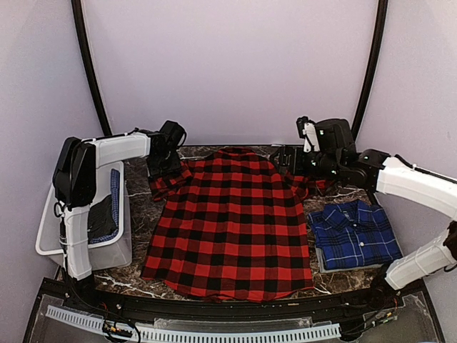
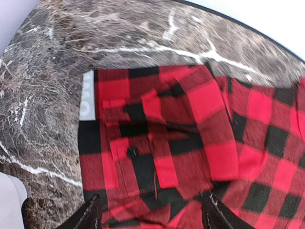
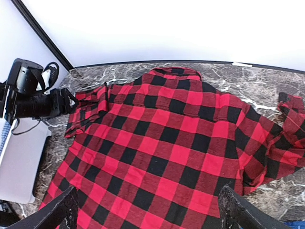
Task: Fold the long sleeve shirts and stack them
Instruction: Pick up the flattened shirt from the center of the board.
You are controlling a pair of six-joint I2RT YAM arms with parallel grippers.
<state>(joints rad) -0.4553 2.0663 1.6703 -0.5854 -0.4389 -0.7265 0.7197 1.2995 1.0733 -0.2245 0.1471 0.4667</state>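
To fold the red-and-black checked shirt's bunched sleeve inward across the back, my left gripper will grab its cuff next.
The red-and-black checked shirt (image 1: pixel 230 223) lies spread flat, back up, in the middle of the table; it also shows in the right wrist view (image 3: pixel 167 152). Its left sleeve is bunched with the cuff (image 2: pixel 143 143) under my left gripper (image 1: pixel 166 163), which hovers open over it (image 2: pixel 150 212). My right gripper (image 1: pixel 289 158) is open above the shirt's right shoulder (image 3: pixel 147 210), empty. The blue-and-navy plaid shirt (image 1: pixel 355 233) lies folded at the right.
A white plastic bin (image 1: pixel 53 236) with dark cloth in it stands at the left edge. The table is dark marble (image 1: pixel 139 214). The left arm's wrist shows in the right wrist view (image 3: pixel 33 98).
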